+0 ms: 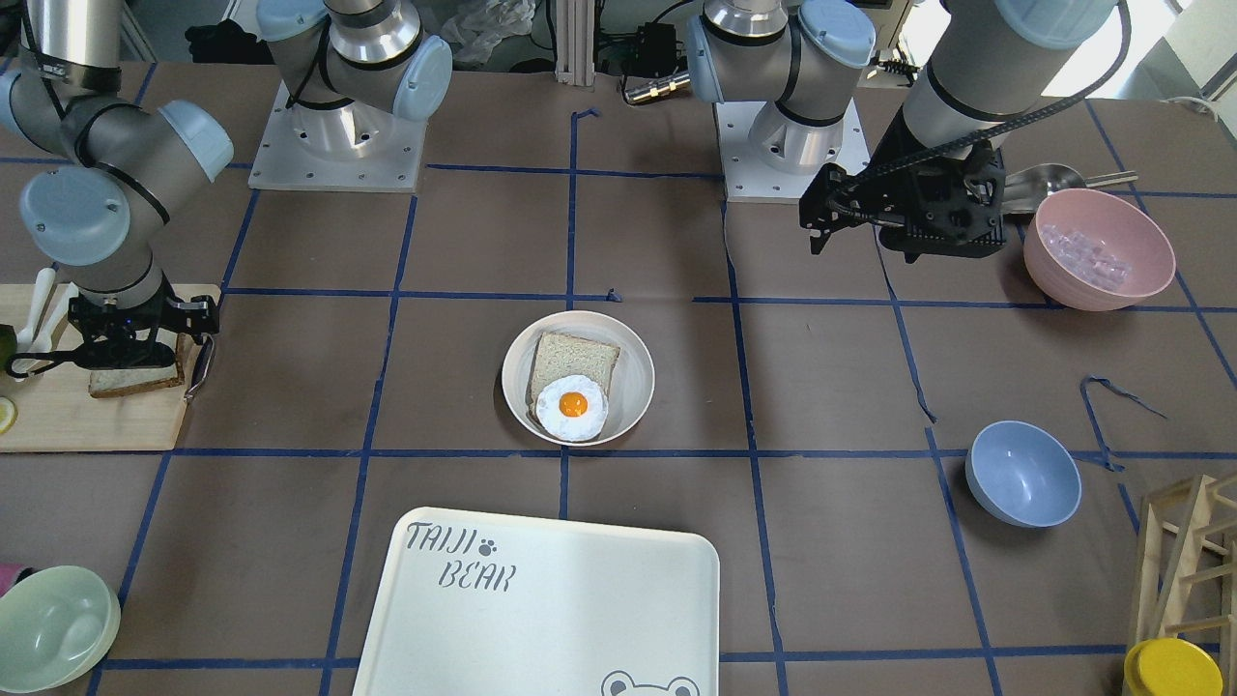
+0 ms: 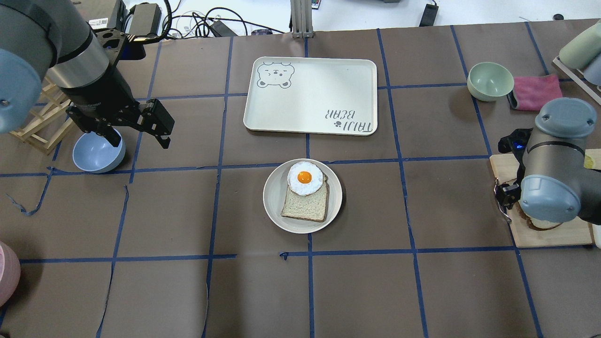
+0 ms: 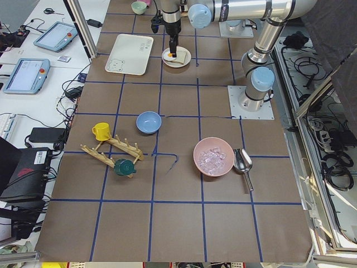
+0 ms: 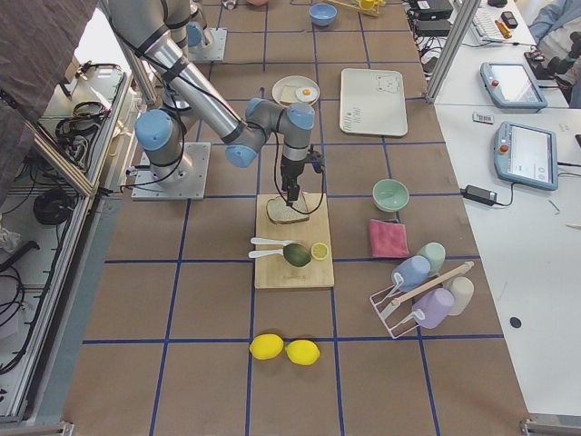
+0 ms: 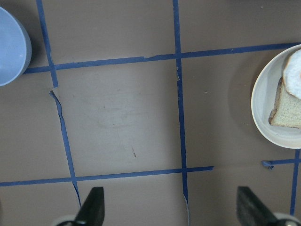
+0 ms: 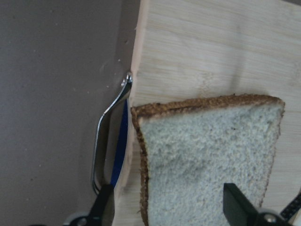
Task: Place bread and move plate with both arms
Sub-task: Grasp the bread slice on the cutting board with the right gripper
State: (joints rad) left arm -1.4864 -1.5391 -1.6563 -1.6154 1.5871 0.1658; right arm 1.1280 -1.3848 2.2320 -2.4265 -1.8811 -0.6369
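Observation:
My right gripper is going to grab the bread by its crusted edge (image 6: 144,183) next, to lay it over the fried egg on the plate.
The bread (image 6: 207,160), a dark-crusted slice, lies on a wooden cutting board (image 6: 207,52); it also shows in the front view (image 1: 130,382). My right gripper (image 6: 171,205) is open and low over it, one finger (image 6: 106,205) at the board's edge and the other (image 6: 237,202) over the slice. The cream plate (image 2: 274,206) sits mid-table and holds a squarer slice (image 2: 305,204) and a fried egg (image 2: 305,178). My left gripper (image 2: 139,136) is open and empty, held high beside the blue bowl, with the plate's rim (image 5: 263,113) at its view's right.
The white "TAIJI BEAR" tray (image 2: 310,94) lies beyond the plate. A blue bowl (image 2: 96,152) and a wooden rack (image 2: 42,122) are under the left arm. A pink bowl (image 1: 1099,249), a pale green bowl (image 2: 489,80) and a pink cloth (image 2: 535,91) stand at the edges.

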